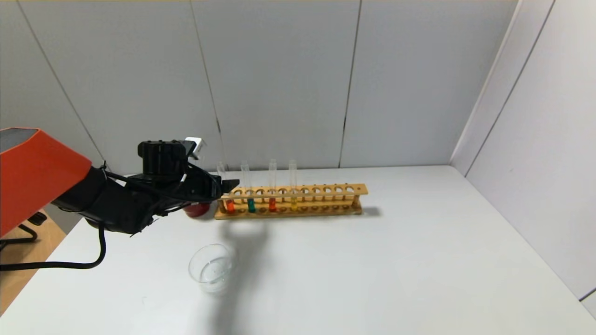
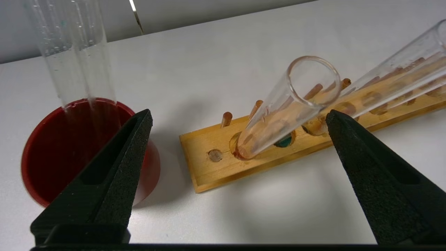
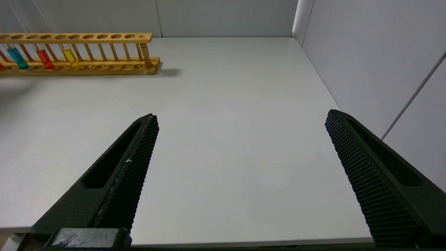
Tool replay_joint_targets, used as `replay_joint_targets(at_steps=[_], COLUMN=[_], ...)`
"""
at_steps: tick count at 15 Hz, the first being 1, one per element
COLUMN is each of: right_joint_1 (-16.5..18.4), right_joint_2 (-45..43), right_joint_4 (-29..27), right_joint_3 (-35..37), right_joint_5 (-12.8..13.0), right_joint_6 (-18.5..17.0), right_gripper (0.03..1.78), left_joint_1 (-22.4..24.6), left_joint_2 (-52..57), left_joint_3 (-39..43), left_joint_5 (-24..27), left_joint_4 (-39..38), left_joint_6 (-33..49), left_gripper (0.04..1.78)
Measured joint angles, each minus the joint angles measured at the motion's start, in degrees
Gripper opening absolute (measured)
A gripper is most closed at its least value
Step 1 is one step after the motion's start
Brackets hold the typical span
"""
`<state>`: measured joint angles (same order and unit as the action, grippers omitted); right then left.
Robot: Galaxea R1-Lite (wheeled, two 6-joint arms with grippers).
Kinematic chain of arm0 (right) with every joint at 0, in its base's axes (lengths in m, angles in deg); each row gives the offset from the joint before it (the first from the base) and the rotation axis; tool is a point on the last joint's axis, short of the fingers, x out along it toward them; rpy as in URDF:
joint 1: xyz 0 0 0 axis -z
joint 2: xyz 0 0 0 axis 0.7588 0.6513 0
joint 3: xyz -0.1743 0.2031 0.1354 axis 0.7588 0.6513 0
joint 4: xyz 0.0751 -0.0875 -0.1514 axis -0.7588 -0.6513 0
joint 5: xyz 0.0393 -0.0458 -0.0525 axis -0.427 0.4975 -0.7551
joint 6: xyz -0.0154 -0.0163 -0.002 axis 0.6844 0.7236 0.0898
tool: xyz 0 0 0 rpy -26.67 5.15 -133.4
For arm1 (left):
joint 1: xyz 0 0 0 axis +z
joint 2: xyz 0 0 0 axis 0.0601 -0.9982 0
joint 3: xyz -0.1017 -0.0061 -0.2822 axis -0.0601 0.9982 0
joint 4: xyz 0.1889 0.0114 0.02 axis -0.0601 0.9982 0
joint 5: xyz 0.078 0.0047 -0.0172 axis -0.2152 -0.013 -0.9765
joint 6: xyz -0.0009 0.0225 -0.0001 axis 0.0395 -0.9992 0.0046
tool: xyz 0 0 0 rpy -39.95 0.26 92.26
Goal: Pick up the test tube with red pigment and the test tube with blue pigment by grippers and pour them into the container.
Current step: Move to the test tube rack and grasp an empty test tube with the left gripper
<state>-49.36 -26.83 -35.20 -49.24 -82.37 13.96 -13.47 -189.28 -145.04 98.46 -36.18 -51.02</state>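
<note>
My left gripper needs to grab the red test tube next by its clear glass above the rack's holes to pour, because the wooden rack surrounds the tube's lower end.
A wooden rack (image 1: 298,201) holds several tubes. The test tube with red pigment (image 1: 230,205) stands in its leftmost hole and the test tube with blue pigment (image 1: 251,204) beside it. My left gripper (image 1: 229,185) hovers at the rack's left end, open and empty. In the left wrist view the left gripper (image 2: 239,115) has its jaws wide apart, with the red tube (image 2: 278,116) between them nearer one finger; teal liquid (image 2: 285,141) shows behind. The clear glass container (image 1: 212,269) sits in front of the rack. My right gripper (image 3: 241,115) is open over bare table.
A darker red-orange tube (image 1: 272,204) and a yellow tube (image 1: 293,202) stand further along the rack. A dark red cup (image 1: 198,209) sits by the rack's left end, with a clear tube (image 2: 75,52) over it. Grey walls close the back and right.
</note>
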Motion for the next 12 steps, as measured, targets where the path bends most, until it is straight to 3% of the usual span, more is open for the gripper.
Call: replay_joint_targets(at_steps=[3,5,8,12], right_joint_1=[0.0,0.0,0.0,0.0], right_joint_2=[0.0,0.0,0.0,0.0], right_joint_4=[0.0,0.0,0.0,0.0], right_joint_3=[0.0,0.0,0.0,0.0], right_joint_5=[0.0,0.0,0.0,0.0], right_joint_6=[0.0,0.0,0.0,0.0], right_gripper=[1.75,1.75,1.75,1.75], left_joint_1=[-0.2,-0.4,-0.7,-0.8], left_joint_2=[-1.6,-2.8,-4.2,-4.9], left_joint_3=[-1.2,-2.4,-3.2,-3.4], left_joint_5=[-0.1,-0.1,-0.2,-0.2], left_joint_4=[0.0,0.0,0.0,-0.1], left_joint_6=[0.0,-0.1,-0.1,-0.1], left_gripper=[1.73,1.59,1.22,0.5])
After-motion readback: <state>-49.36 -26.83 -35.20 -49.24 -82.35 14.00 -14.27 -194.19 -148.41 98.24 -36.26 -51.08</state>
